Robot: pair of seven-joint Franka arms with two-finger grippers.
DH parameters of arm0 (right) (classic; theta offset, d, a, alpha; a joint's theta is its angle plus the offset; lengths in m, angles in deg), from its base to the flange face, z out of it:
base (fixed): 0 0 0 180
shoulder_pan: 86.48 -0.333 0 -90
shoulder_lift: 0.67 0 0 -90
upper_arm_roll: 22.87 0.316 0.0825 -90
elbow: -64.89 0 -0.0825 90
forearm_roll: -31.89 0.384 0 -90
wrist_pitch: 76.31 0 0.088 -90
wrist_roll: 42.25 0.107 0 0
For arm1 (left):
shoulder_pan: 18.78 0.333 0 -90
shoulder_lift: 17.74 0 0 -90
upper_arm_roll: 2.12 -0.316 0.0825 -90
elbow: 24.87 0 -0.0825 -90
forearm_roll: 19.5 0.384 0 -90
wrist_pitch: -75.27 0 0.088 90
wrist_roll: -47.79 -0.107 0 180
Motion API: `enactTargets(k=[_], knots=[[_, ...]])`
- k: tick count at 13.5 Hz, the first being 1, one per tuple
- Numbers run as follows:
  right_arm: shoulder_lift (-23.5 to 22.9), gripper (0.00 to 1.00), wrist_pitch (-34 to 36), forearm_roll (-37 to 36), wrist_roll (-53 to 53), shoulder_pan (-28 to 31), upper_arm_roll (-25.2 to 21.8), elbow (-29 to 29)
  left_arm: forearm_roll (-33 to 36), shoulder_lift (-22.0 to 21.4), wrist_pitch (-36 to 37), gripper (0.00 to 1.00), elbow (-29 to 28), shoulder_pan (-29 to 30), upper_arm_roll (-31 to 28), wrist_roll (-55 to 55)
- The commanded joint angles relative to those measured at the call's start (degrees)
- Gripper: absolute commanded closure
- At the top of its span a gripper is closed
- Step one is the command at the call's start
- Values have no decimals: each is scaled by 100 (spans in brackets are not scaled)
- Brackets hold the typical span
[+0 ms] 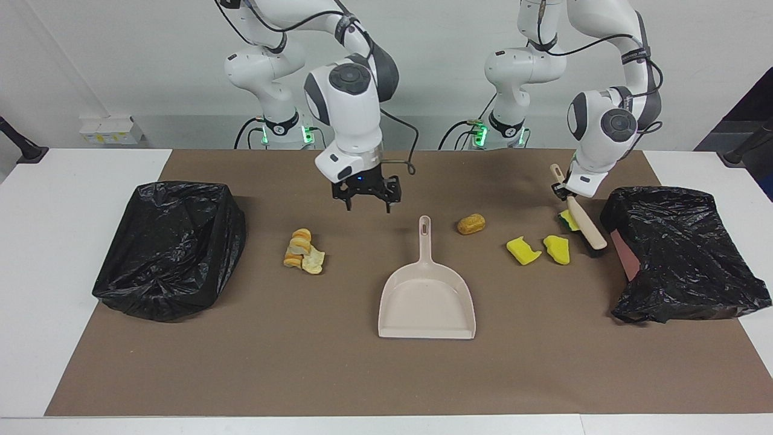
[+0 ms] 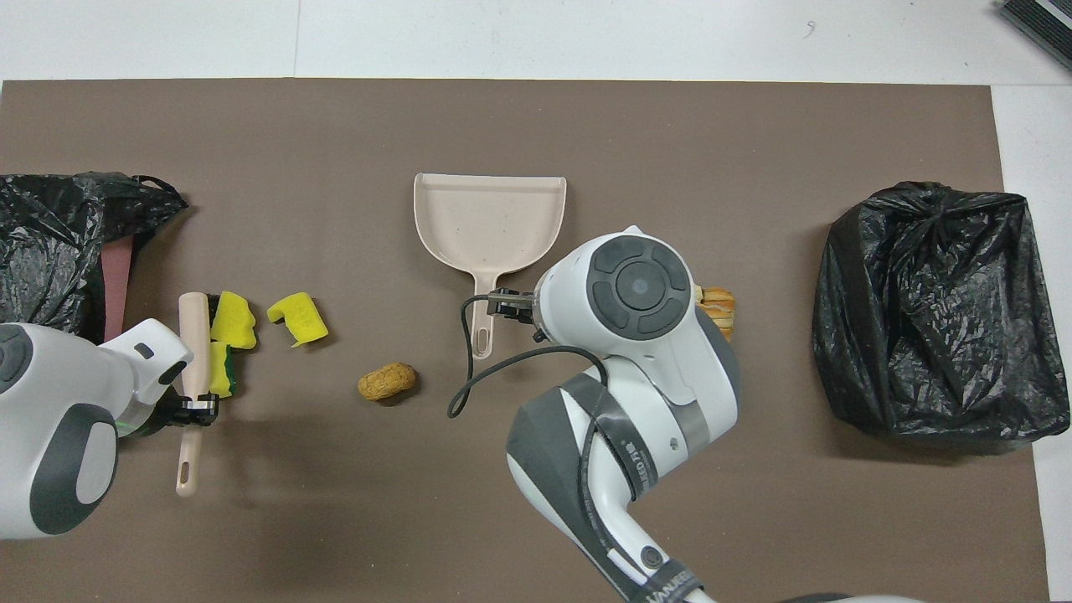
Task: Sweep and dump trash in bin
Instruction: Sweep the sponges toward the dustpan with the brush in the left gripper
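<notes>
The dustpan's scoop is wider than my fingers can span, so I will grip the dustpan with my right gripper by its narrow handle (image 2: 483,323) next.
My left gripper (image 1: 561,192) is shut on the handle of the beige brush (image 1: 583,226), whose bristles rest on the mat beside a green-backed sponge chunk (image 1: 567,219). Two yellow sponge chunks (image 1: 523,251) (image 1: 557,249) lie next to it, toward the beige dustpan (image 1: 427,296). A golden-brown bread lump (image 1: 470,224) sits beside the dustpan's handle (image 2: 483,314). My right gripper (image 1: 368,208) hangs open and empty over the mat, next to the handle's tip. Pale bread pieces (image 1: 304,251) lie toward the right arm's end, partly hidden under that arm in the overhead view.
A bin lined with a black bag (image 1: 172,248) stands at the right arm's end of the brown mat. A second black-bagged bin (image 1: 682,254) stands at the left arm's end, close to the brush. White table (image 1: 36,272) borders the mat.
</notes>
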Motion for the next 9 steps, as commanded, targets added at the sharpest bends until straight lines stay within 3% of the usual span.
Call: enactTargets(k=[1, 3, 9], knots=[[-638, 0, -174, -2, 48, -186, 5, -451, -196, 334, -130, 100, 170, -276, -46, -297], [-1113, 0, -191, -142, -5, -265, 40, -829, -458, 476, -226, 100, 223, -505, -37, -297], [-1440, 0, -561, -257, -383, -598, 31, -831, -916, 441, -174, 100, 223, -1182, -37, -219]])
